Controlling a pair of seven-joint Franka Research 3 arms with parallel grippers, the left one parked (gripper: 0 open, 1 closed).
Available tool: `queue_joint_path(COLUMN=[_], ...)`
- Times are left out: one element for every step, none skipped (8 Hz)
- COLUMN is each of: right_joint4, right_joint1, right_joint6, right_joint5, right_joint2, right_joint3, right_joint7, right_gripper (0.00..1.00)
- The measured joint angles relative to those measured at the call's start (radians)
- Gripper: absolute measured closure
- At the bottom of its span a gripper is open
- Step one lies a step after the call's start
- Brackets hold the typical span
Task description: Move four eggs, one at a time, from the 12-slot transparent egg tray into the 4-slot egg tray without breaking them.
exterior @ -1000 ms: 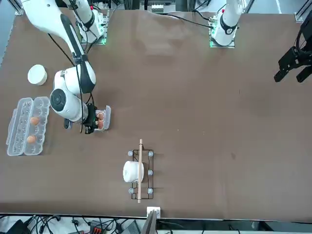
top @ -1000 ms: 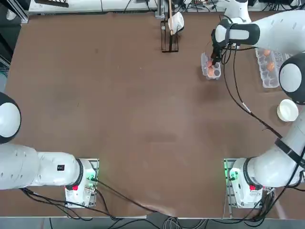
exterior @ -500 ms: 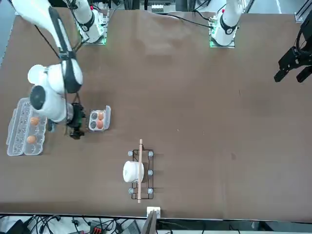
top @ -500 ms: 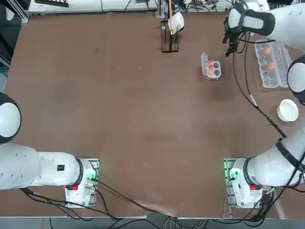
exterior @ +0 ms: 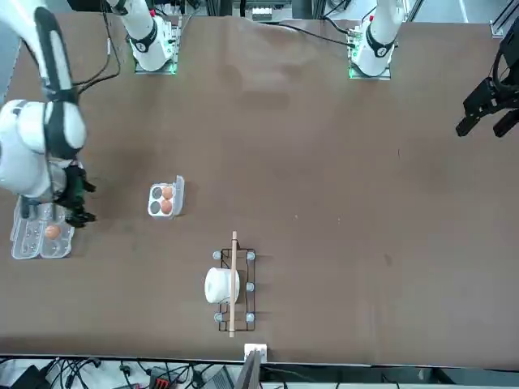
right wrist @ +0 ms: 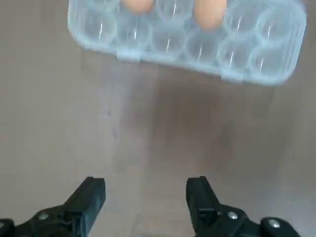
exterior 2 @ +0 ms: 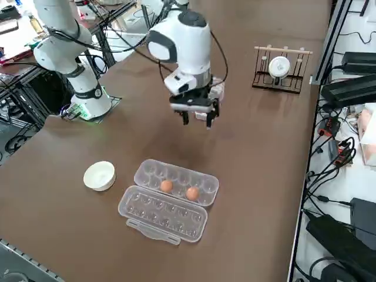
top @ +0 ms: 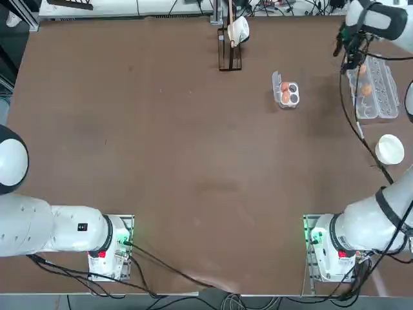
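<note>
I will reach the egg with my right gripper and grab it by its exposed sides, because the egg sticks up out of its clear cup [right wrist: 201,24].
The 4-slot egg tray [top: 288,92] [exterior: 165,200] holds two orange-brown eggs [top: 284,91] [exterior: 166,200] in one row. Two more eggs [exterior 2: 179,189] [right wrist: 210,12] lie with an empty slot between them in the 12-slot transparent egg tray [exterior 2: 177,181] [top: 372,89] [right wrist: 187,44], whose clear lid [exterior 2: 162,215] lies open flat beside it. My right gripper [exterior 2: 197,118] [right wrist: 145,197] [top: 349,59] hangs above the bare table just short of the long tray. It is open and nothing is between its fingers [right wrist: 92,196]. In the front view my gripper [exterior: 79,207] is at the long tray's edge, and the arm covers part of that tray.
A white round bowl [exterior 2: 98,175] [top: 389,149] sits next to the long tray, on the side toward the arm's base. A wire rack with a white mug [exterior 2: 281,67] [top: 231,40] stands at the table's far edge. Brown table lies between the two trays.
My right gripper opened and left an egg in the 4-slot tray. It then swung away from that tray over to the 12-slot tray.
</note>
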Motion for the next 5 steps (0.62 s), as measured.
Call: queue_joint_path(right_joint4=[0.0, 0.009, 0.037, 0.085, 0.14], right_joint1=[-0.058, -0.112, -0.161, -0.193, -0.206], right_joint6=[0.047, 0.089, 0.11, 0.115, 0.117], right_joint5=[0.0, 0.001, 0.001, 0.001, 0.001], right_joint2=[0.013, 0.035, 0.07, 0.119, 0.178], right_joint3=[-0.004, -0.005, -0.005, -0.005, -0.005], right_joint7=[-0.082, -0.149, -0.199, -0.231, -0.24], right_gripper=[0.0, 0.0, 0.01, 0.02, 0.03])
